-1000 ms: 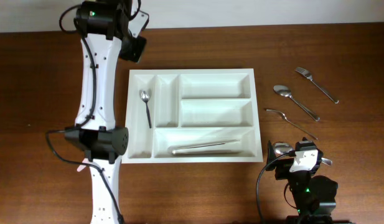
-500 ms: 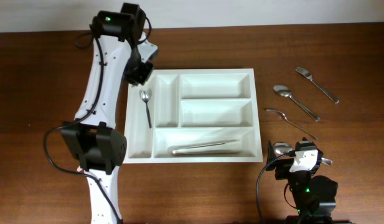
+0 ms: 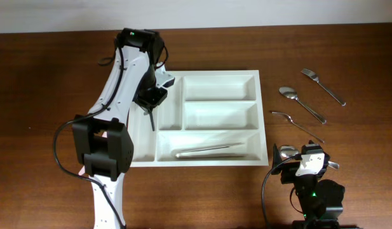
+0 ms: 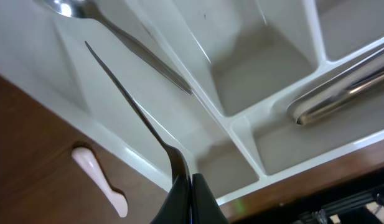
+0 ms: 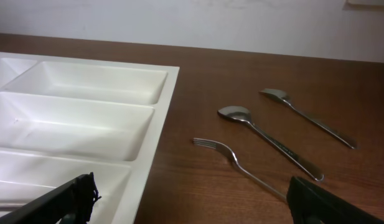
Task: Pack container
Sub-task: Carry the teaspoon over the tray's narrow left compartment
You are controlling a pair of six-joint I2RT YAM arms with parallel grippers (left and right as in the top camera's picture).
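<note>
The cutlery piece hangs past the spoon's handle above the container's narrow section (image 4: 210, 149), so it needs to move about 6 cm outward, beside the spoon, and about 1 cm down before my left gripper releases it.
The white five-compartment container (image 3: 262, 114) lies mid-table. My left gripper (image 3: 151, 100) hovers over its two narrow left compartments, shut on a thin metal cutlery piece (image 4: 132, 106) seen edge-on, which slants over the leftmost compartment. A spoon (image 4: 132, 50) lies in that compartment; its handle shows in the overhead view (image 3: 151, 122). A long metal utensil (image 3: 211, 150) lies in the bottom wide compartment and also shows in the left wrist view (image 4: 341, 87). My right gripper (image 5: 192, 199) is open and empty, low at the front right beside the container (image 5: 167, 112).
On the table right of the container lie a fork (image 3: 323, 86), a spoon (image 3: 302, 104) and another fork (image 3: 296, 124); a further spoon bowl (image 3: 286, 151) lies by the right arm. A pale pink utensil (image 4: 98, 180) lies on the wood left of the container.
My left arm has swung from beyond the container's far left corner inward and forward, now over the narrow left compartments. The right arm has not moved.
</note>
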